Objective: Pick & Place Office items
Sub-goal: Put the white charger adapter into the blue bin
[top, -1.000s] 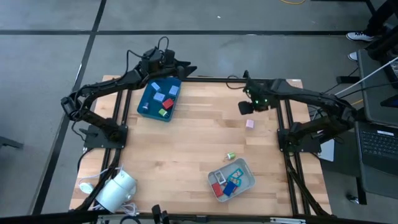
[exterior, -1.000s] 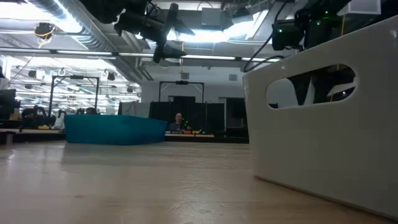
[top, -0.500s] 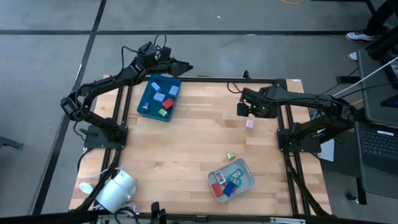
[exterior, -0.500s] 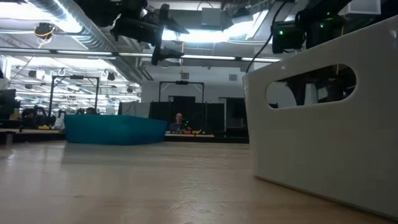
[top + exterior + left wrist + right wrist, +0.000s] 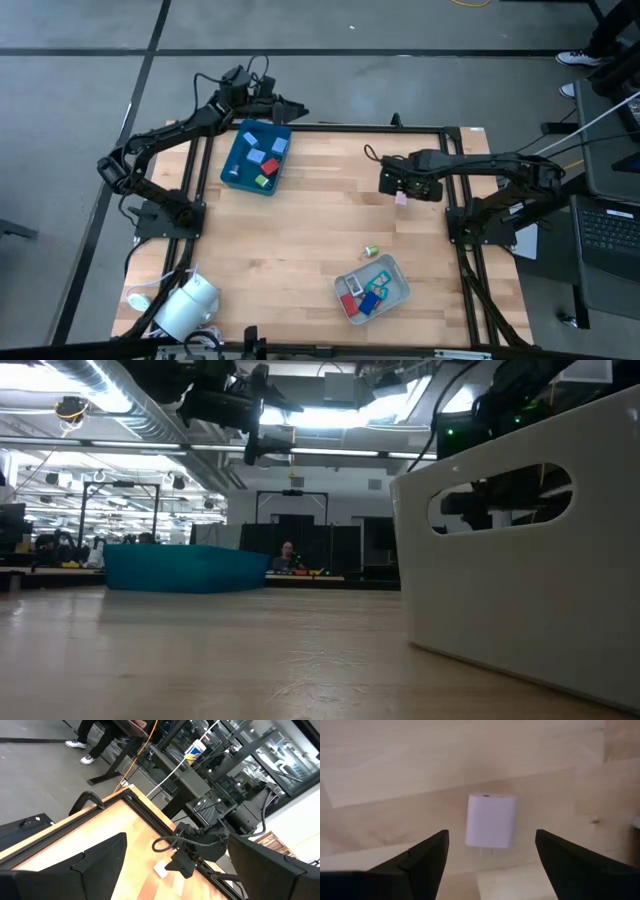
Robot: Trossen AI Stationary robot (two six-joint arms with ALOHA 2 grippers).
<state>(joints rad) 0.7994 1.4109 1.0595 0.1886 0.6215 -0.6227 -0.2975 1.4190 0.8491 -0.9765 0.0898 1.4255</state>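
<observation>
The pale pink block must next go in the dark teal tray point(image 5: 255, 158), so my right gripper should grab its sides between its prongs and ports.
A pale pink block point(image 5: 490, 821) lies flat on the wood near the table's right edge point(image 5: 402, 199). My right gripper point(image 5: 491, 836) hangs open right above it and points down, one finger on each side, touching nothing point(image 5: 397, 188). A small green item point(image 5: 370, 250) lies on the wood farther toward the near edge. Several coloured items lie in the dark teal tray point(image 5: 255, 158) and in the pale grey tray point(image 5: 372, 288). My left gripper point(image 5: 300, 112) waits open above the far edge beside the teal tray point(image 5: 176, 840).
The grey tray's wall point(image 5: 520, 540) fills the right of the low view, and the teal tray point(image 5: 185, 568) stands far off. A white device with cables point(image 5: 185, 308) sits at the near left corner. Bare wood stretches across the table's middle.
My right gripper has come down and a little toward the near edge, tipping over until it points down over the pink block. My left gripper has drawn slightly toward the far left. The block has stayed where it was.
</observation>
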